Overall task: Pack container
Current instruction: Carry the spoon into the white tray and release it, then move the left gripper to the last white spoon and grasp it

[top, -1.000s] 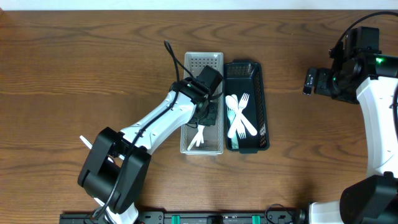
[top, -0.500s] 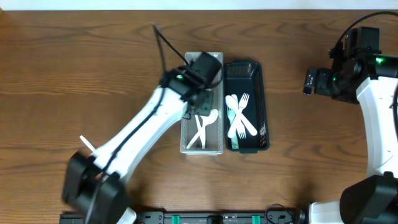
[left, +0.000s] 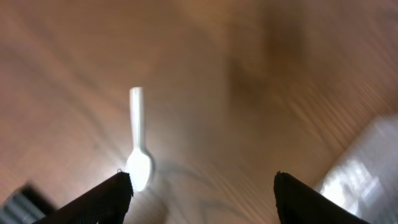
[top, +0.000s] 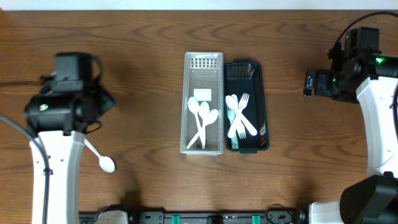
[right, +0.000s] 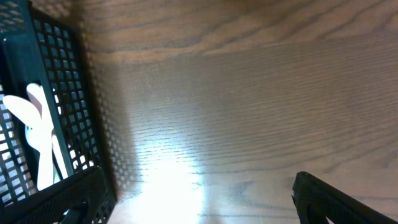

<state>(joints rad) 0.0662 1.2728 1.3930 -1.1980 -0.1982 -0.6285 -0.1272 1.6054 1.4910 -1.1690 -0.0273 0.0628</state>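
I need to grab the loose white spoon's handle near the spoon's bowl with my left gripper, fingers across the handle, and then lay the spoon [top: 101,158] lengthwise in the clear container.
A clear container [top: 188,99] at the table's middle holds white spoons [top: 202,119]. A black mesh basket [top: 263,106] right beside it holds white forks and spoons [top: 239,116]; it also shows in the right wrist view [right: 68,93]. A loose white spoon [top: 101,158] lies on the table at the left, and shows in the left wrist view [left: 137,155]. My left gripper [left: 202,199] is open and empty above the table near that spoon. My right gripper [right: 199,199] is open and empty, right of the basket.
The left arm [top: 62,106] stands at the far left and the right arm [top: 364,68] at the far right. The table's dark front rail [top: 205,218] runs along the bottom edge.
My left arm has swung out of the clear container to the far left, leaving spoons in it. The loose spoon is now uncovered. The right arm has not moved.
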